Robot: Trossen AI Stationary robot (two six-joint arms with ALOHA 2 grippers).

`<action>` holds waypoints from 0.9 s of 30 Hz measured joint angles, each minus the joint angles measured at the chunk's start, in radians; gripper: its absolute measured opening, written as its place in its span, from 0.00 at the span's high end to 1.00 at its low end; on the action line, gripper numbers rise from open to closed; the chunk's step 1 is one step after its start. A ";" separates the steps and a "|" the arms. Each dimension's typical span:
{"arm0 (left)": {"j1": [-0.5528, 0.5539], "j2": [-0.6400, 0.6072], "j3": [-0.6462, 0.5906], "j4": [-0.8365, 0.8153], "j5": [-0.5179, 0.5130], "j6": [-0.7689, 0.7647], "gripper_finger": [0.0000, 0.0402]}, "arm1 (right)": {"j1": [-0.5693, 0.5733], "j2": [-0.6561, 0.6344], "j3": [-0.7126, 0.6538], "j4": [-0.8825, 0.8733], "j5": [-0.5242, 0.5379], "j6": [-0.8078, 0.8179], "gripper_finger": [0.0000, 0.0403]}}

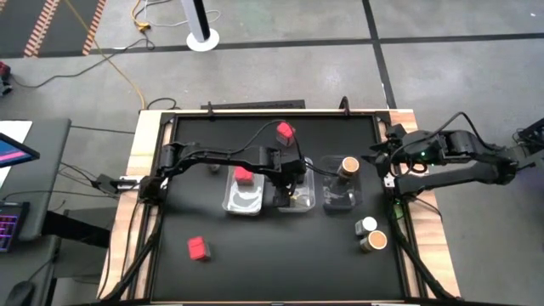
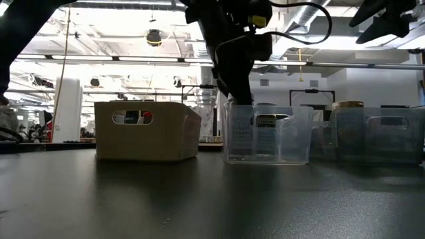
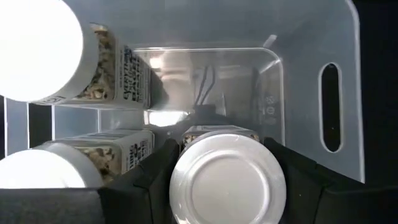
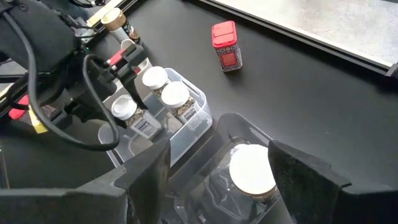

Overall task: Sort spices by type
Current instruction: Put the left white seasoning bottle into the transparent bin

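Note:
The white-lidded jar (image 3: 227, 180) sits low inside the middle clear tray's sides and would stand, so my left gripper should open.
My left gripper (image 1: 290, 183) reaches down into the middle clear tray (image 3: 339, 124) and is shut on a white-lidded jar (image 3: 227, 182). Two more white-lidded jars (image 3: 37, 50) (image 3: 43, 169) stand in that tray. The left tray (image 1: 244, 202) holds a red box (image 1: 243, 176). The right tray (image 1: 340, 201) holds a tan-lidded jar (image 1: 348, 164). My right gripper (image 4: 217, 168) is open and empty, above the right tray's right side. Loose on the table stand a red box (image 1: 285, 132) at the far side, a red box (image 1: 197, 247) at the near left, and a white-lidded jar (image 1: 368, 225) and a tan-lidded jar (image 1: 374, 241) at the near right. My left gripper has the white-lidded jar pinched between its two fingers (image 3: 163, 163), one on each side of the jar just under the lid's rim (image 3: 177, 180). The fingers come from above, pointing down into the tray. The jar is upright; whether its bottom stands on the tray floor, I cannot tell.
The three trays stand side by side at the table's middle. Cables run along my left arm (image 1: 212, 157). The black tabletop (image 1: 280, 263) is bare at the near middle. A raised rail (image 1: 255, 105) borders the far edge.

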 joint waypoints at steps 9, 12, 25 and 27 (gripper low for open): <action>0.000 0.000 0.000 0.001 -0.037 -0.006 0.50 | 0.000 0.000 0.000 0.000 0.000 0.000 0.26; 0.000 0.000 0.000 0.002 -0.037 -0.018 0.50 | 0.000 0.000 0.000 0.000 0.000 0.000 0.26; -0.001 0.011 0.000 0.006 -0.036 -0.043 0.49 | 0.001 0.000 0.000 0.000 0.000 0.000 0.26; 0.000 0.011 0.000 0.005 -0.037 -0.049 0.48 | 0.001 0.000 0.000 0.000 0.000 0.000 0.26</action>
